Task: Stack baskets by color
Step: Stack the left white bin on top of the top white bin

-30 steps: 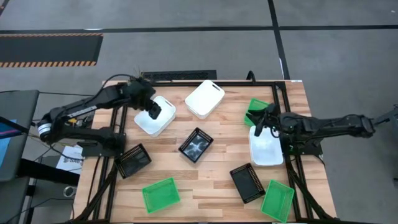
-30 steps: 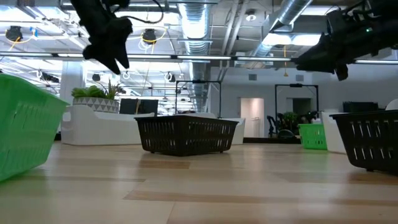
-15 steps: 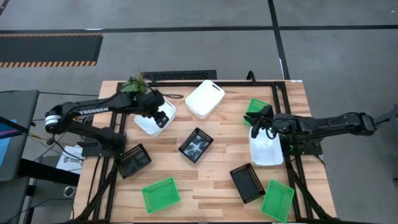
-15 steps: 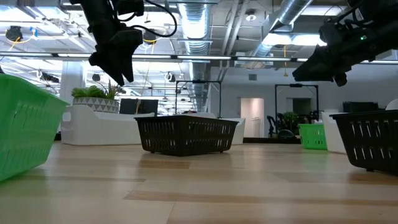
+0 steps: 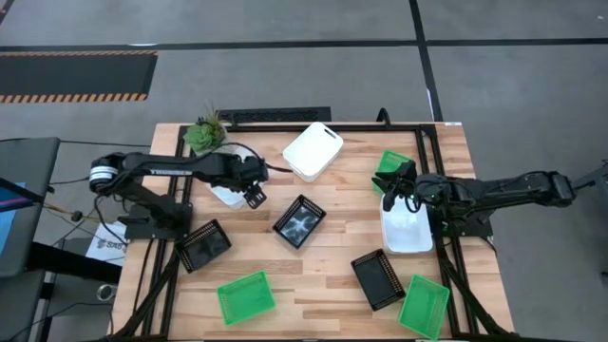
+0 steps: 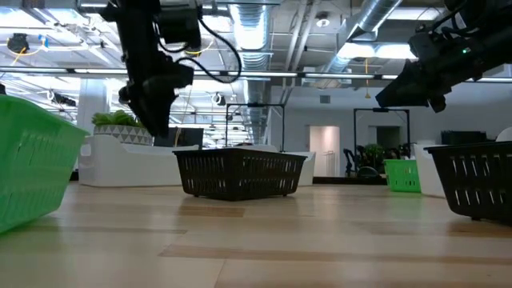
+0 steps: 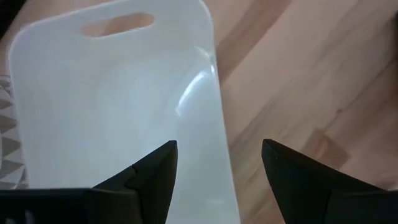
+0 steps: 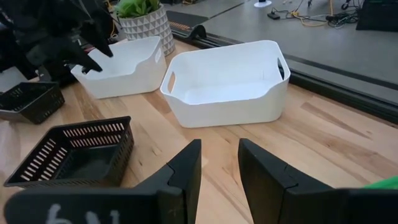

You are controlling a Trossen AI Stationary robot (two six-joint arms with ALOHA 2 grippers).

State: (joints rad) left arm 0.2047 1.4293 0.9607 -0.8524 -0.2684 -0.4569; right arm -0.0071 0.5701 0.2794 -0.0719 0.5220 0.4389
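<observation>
My left gripper will next take the left white basket by its long rim, so that the white baskets can be stacked together.
My left gripper [image 5: 254,195] [image 7: 217,165] hangs open, pointing steeply down over the right long rim [image 7: 219,118] of a white basket [image 5: 226,196] at the far left. One finger is above the basket's inside and the other above the bare wood; I see no touch. A second white basket [image 5: 313,150] rests on its bottom at the far middle. A third [image 5: 407,231] lies at the right, with my right gripper [image 5: 393,188] [image 8: 219,165] above its far end, slightly open and holding nothing.
Black baskets sit at the centre [image 5: 299,220], the left [image 5: 204,245] and the near right [image 5: 378,278]. Green baskets lie at the near middle [image 5: 245,295], the near right corner [image 5: 424,306] and the far right [image 5: 389,169]. A potted plant [image 5: 204,134] stands at the far left.
My left gripper has sunk and travelled toward the table's near edge and a little to the right, from over the white basket's middle to its right rim, rolling somewhat on the way. The arm's swing has uncovered the potted plant. No basket has moved.
</observation>
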